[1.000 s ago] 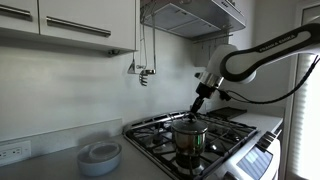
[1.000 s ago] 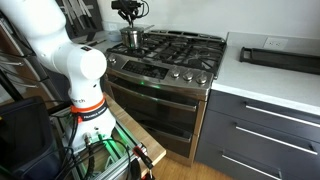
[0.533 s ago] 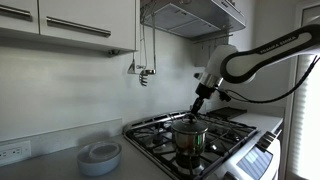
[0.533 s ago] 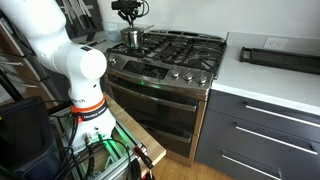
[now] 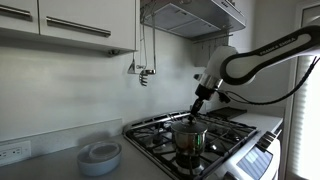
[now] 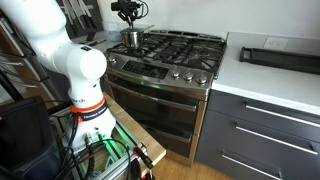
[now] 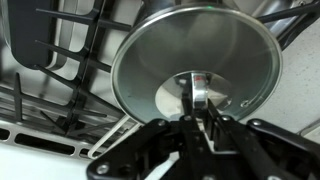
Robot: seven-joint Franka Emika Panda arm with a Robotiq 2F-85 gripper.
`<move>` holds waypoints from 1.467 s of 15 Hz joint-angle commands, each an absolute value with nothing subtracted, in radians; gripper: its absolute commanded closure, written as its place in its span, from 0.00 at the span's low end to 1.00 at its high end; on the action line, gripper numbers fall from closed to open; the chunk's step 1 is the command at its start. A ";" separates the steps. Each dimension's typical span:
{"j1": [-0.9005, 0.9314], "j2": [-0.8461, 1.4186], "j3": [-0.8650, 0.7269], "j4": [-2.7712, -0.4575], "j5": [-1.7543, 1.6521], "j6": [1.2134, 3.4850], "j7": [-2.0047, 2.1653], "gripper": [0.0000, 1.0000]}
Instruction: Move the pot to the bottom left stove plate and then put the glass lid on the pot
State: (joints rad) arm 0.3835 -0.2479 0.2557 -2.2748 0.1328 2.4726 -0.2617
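Observation:
The glass lid's metal edge is level and centred on the pot's rim, and the lid would rest there if I opened now, so I will open my gripper.
The shiny steel pot point(image 5: 189, 142) stands on a front burner grate point(image 5: 170, 150) of the cooktop; it also shows in an exterior view point(image 6: 131, 38). The glass lid point(image 7: 195, 62), round with a metal rim, fills the wrist view and lies over the pot's mouth. My gripper point(image 7: 197, 108) is shut on the lid's metal knob from above. In the exterior views the gripper point(image 5: 199, 103) point(image 6: 129, 17) sits just above the pot.
White stacked dishes point(image 5: 99, 156) sit on the counter beside the stove. Other black grates point(image 6: 185, 48) cover the cooktop. A range hood point(image 5: 195, 15) hangs above. A dark tray point(image 6: 278, 57) lies on the white counter. The robot base point(image 6: 83, 131) stands in front of the oven.

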 commanded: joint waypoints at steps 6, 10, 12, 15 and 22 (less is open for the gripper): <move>0.378 -0.287 0.260 -2.303 0.142 2.504 -0.201 0.56; 0.386 -0.346 0.223 -2.265 0.190 2.413 -0.243 0.26; 0.381 -0.381 0.205 -2.239 0.194 2.354 -0.254 0.12; 0.381 -0.421 0.174 -2.194 0.204 2.253 -0.280 0.00; 0.378 -0.486 0.134 -2.133 0.241 2.158 -0.324 0.00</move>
